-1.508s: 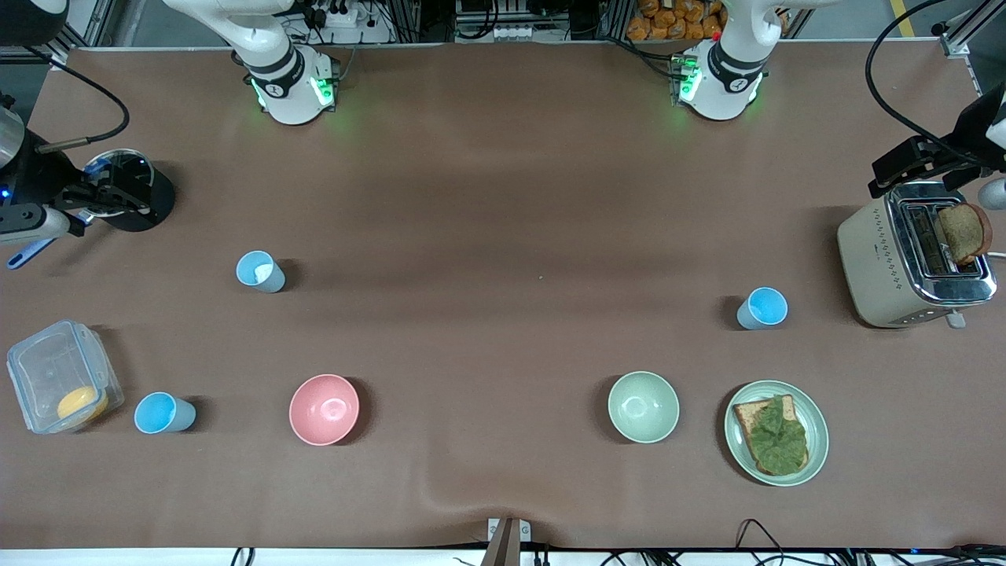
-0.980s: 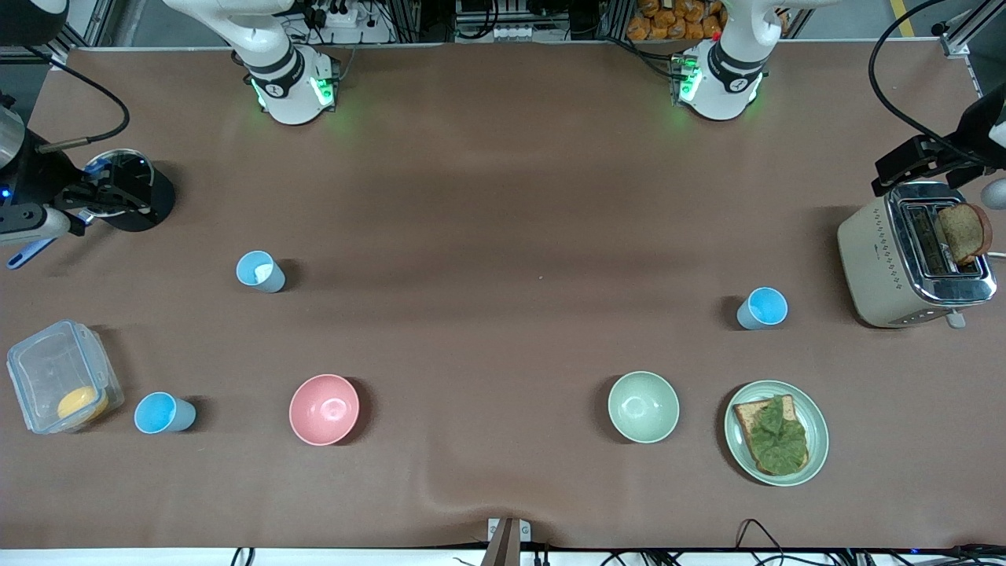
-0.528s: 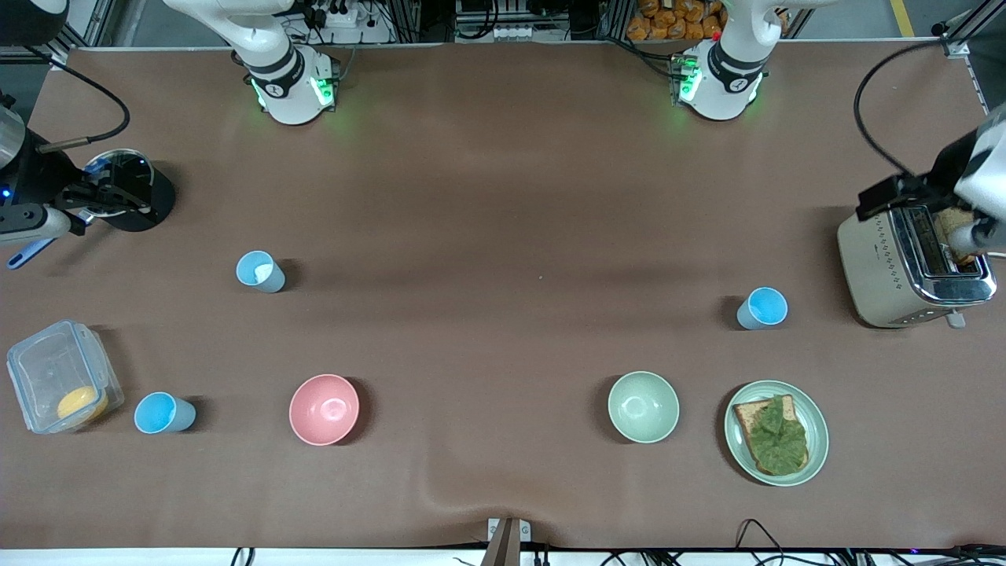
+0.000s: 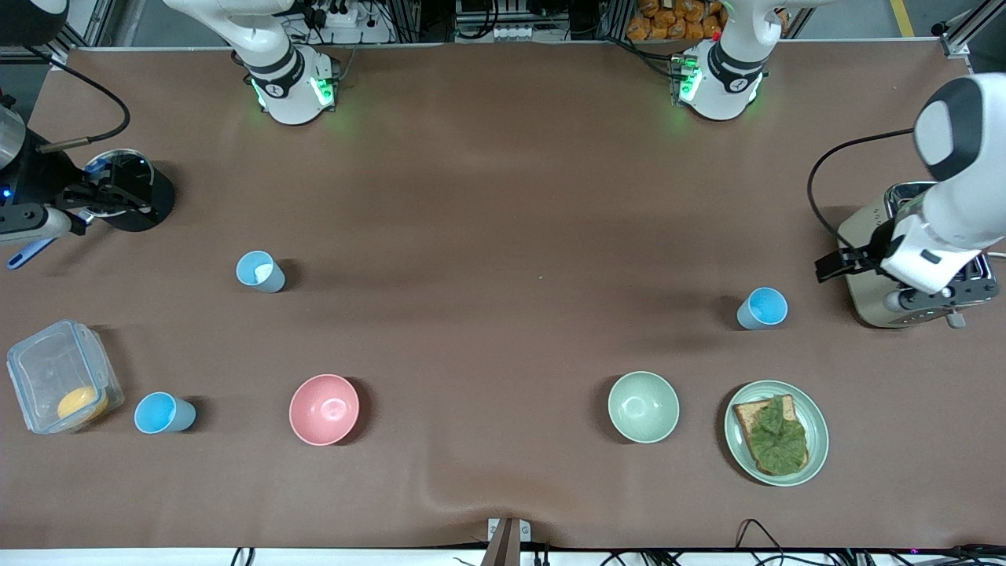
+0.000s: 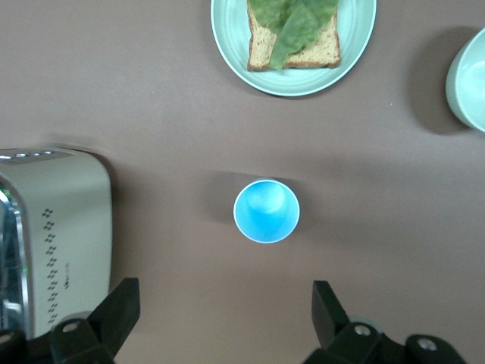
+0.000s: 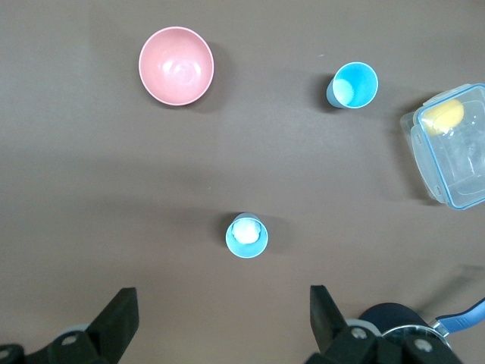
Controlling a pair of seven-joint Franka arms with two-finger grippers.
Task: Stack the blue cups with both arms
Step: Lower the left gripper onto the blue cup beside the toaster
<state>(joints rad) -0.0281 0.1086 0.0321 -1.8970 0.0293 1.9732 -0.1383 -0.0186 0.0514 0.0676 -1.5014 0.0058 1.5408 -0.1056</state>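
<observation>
My left gripper is to start the stack of blue cups, so it should next grab the blue cup near the toaster by its rim.
Three blue cups stand upright and apart on the brown table. One blue cup (image 4: 761, 308) is near the toaster; it also shows in the left wrist view (image 5: 266, 211). The paler cup with a white patch inside (image 4: 260, 272) is toward the right arm's end and shows in the right wrist view (image 6: 247, 235). The third cup (image 4: 163, 413) stands beside the plastic box, nearer the front camera, and shows in the right wrist view (image 6: 355, 85). My left gripper (image 4: 835, 264) (image 5: 223, 315) is open and empty, in the air between toaster and cup. My right gripper (image 4: 106, 193) (image 6: 221, 318) is open and empty, waiting over a black pot.
A pink bowl (image 4: 324, 409) and a pale green bowl (image 4: 643, 406) sit toward the front camera. A green plate with bread and lettuce (image 4: 776, 432) lies beside the green bowl. A toaster (image 4: 858, 236), a clear box (image 4: 59, 385) and a black pot (image 4: 145, 200) stand at the table's ends.
My left arm has swung from above the toaster toward the front camera and the nearby blue cup, now covering the toast. The right arm and all cups have not moved.
</observation>
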